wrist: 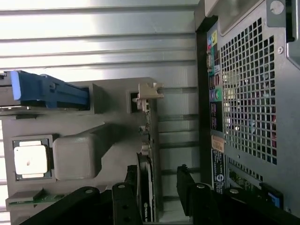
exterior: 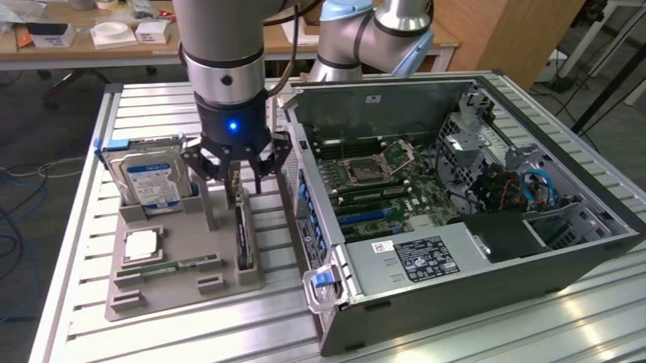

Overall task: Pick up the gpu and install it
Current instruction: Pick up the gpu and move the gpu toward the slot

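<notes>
The robot's open fingers are above the top edge of the black card (exterior: 240, 198), so the robot should lower its gripper before closing on the card.
The gpu (exterior: 242, 236) is a thin black card standing on its edge in a slot of the grey holder tray (exterior: 172, 291), on the exterior view's left of the computer case. In the wrist view the gpu (wrist: 146, 190) runs lengthwise, with its silver end bracket (wrist: 149, 91) at the far end. My gripper (exterior: 238, 180) hangs straight above the card's rear part, open. In the wrist view the gripper (wrist: 157, 194) has one black finger (wrist: 124, 201) on each side of the card, with gaps showing.
The tray also holds a silver hard drive (exterior: 151, 178) in a blue carrier, a processor chip (exterior: 141, 243) and a green memory stick (exterior: 172, 266). The open computer case (exterior: 565, 249) shows its motherboard (exterior: 389, 189) with blue slots. Its perforated rear wall (wrist: 248, 93) stands close beside the gripper.
</notes>
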Controlling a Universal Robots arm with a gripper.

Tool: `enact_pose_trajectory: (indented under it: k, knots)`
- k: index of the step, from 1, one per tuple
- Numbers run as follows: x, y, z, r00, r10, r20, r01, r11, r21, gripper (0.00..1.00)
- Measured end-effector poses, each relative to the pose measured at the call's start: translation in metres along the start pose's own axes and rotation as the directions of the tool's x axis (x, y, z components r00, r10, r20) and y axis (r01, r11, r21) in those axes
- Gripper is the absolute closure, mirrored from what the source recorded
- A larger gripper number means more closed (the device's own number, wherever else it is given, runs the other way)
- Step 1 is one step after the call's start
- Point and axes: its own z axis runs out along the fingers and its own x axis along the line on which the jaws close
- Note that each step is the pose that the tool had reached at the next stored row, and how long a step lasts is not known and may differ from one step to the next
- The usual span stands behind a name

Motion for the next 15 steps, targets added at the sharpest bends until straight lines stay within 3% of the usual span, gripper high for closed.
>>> enact_pose_trajectory:
  k: [6,15]
  knots:
    - [-0.001,-0.0121,0.005,1.0,0.0,0.0,0.0,1.0,-0.0001,0.53]
    - [-0.001,-0.0167,0.0193,1.0,0.0,-0.0001,0.0,1.0,0.0,0.53]
